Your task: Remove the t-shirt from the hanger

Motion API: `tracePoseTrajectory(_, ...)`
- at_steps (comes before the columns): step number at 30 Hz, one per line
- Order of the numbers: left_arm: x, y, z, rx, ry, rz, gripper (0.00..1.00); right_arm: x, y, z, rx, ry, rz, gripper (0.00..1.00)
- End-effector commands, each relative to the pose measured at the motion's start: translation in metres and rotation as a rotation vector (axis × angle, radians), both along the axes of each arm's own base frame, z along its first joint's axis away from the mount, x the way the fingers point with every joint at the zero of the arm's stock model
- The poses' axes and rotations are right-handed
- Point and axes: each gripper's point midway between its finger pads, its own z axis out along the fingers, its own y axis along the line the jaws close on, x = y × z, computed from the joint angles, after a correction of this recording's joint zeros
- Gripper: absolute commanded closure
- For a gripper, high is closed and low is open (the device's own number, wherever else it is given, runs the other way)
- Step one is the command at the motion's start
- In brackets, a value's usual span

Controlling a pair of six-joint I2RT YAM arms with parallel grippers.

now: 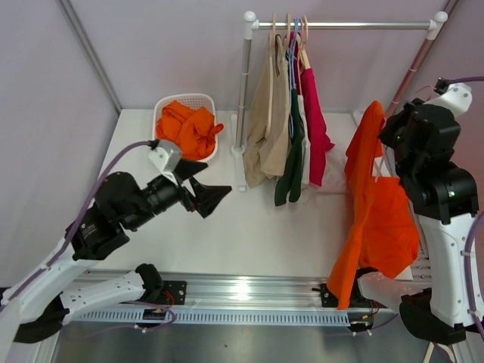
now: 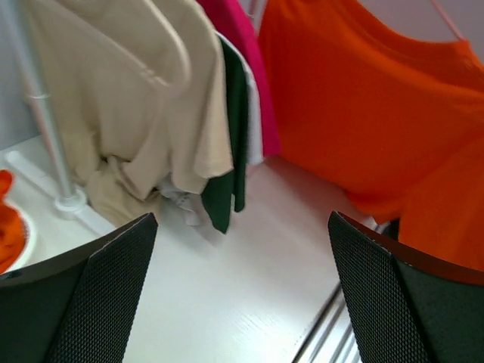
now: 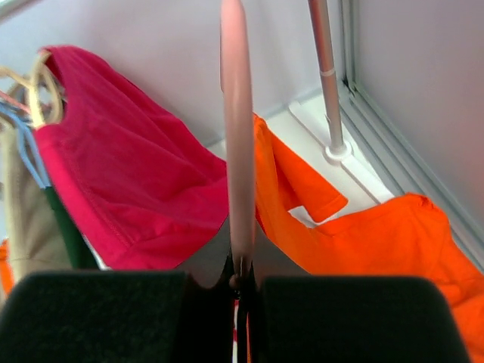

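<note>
My left gripper will next grab the orange t-shirt (image 1: 378,219) by its loose draping near edge (image 1: 344,279), away from the hanger, so that it can remove the shirt.
The orange t-shirt (image 1: 378,219) hangs at the right of the table on a pale pink hanger (image 3: 236,151), draping down to the near edge. My right gripper (image 3: 242,283) is shut on the hanger's top end, by the hook, and holds it up; in the top view the gripper (image 1: 392,134) sits beside the shirt's upper edge, and the hanger is mostly hidden there. The shirt also shows in the left wrist view (image 2: 363,113) and in the right wrist view (image 3: 378,234). My left gripper (image 1: 215,181) is open and empty over the left middle of the table, pointing toward the shirt (image 2: 242,219).
A clothes rack (image 1: 340,25) at the back holds beige (image 1: 268,113), dark green (image 1: 293,159) and magenta (image 1: 316,121) garments on hangers. A white basket (image 1: 162,102) with orange clothes stands at the back left. A metal rail (image 1: 242,291) runs along the near edge.
</note>
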Motion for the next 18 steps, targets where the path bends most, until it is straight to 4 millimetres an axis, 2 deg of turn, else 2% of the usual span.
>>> tracePoseTrajectory(1, -0.007, -0.033, -0.012, 0.033, -0.022, -0.074, 0.00, 0.016, -0.002, -0.012, 0.033, 0.013, -0.103, 1.00)
tracePoseTrajectory(2, -0.004, -0.044, -0.019, 0.045, -0.016, -0.070, 0.00, 0.025, 0.001, -0.016, 0.027, 0.029, -0.111, 1.00)
tracePoseTrajectory(4, -0.015, -0.063, -0.022, 0.051, -0.017, -0.125, 0.01, 0.031, -0.001, -0.008, 0.047, 0.018, -0.169, 1.00)
tracePoseTrajectory(5, -0.015, -0.075, -0.024, 0.049, -0.017, -0.139, 0.00, 0.043, 0.001, -0.024, 0.026, 0.087, -0.201, 1.00)
tracePoseTrajectory(6, -0.023, -0.082, -0.022, 0.039, -0.020, -0.170, 0.00, 0.047, 0.000, -0.026, 0.024, 0.103, -0.237, 1.00)
tracePoseTrajectory(7, -0.025, -0.089, -0.023, 0.038, -0.022, -0.184, 0.01, 0.045, -0.001, -0.010, 0.034, 0.069, -0.283, 1.00)
tracePoseTrajectory(8, -0.028, -0.094, -0.023, 0.036, -0.030, -0.199, 0.00, 0.044, 0.000, -0.018, 0.040, 0.105, -0.319, 1.00)
tracePoseTrajectory(9, -0.034, -0.104, -0.021, 0.032, -0.051, -0.223, 0.00, 0.058, 0.007, -0.029, 0.016, 0.143, -0.347, 1.00)
tracePoseTrajectory(10, -0.036, -0.109, -0.020, 0.031, -0.062, -0.235, 0.01, 0.055, 0.008, -0.015, 0.020, 0.104, -0.386, 1.00)
tracePoseTrajectory(11, -0.042, -0.115, -0.020, 0.031, -0.072, -0.255, 0.01, 0.054, 0.010, -0.022, 0.023, 0.122, -0.410, 1.00)
tracePoseTrajectory(12, -0.043, -0.123, -0.019, 0.030, -0.079, -0.267, 0.01, 0.062, 0.017, -0.027, 0.010, 0.137, -0.411, 1.00)
tracePoseTrajectory(14, -0.044, -0.132, -0.024, 0.041, -0.075, -0.280, 0.01, 0.065, 0.028, -0.027, 0.024, 0.127, -0.390, 1.00)
tracePoseTrajectory(18, -0.045, -0.148, -0.028, 0.040, -0.072, -0.310, 0.01, 0.065, 0.037, -0.024, 0.028, 0.094, -0.362, 1.00)
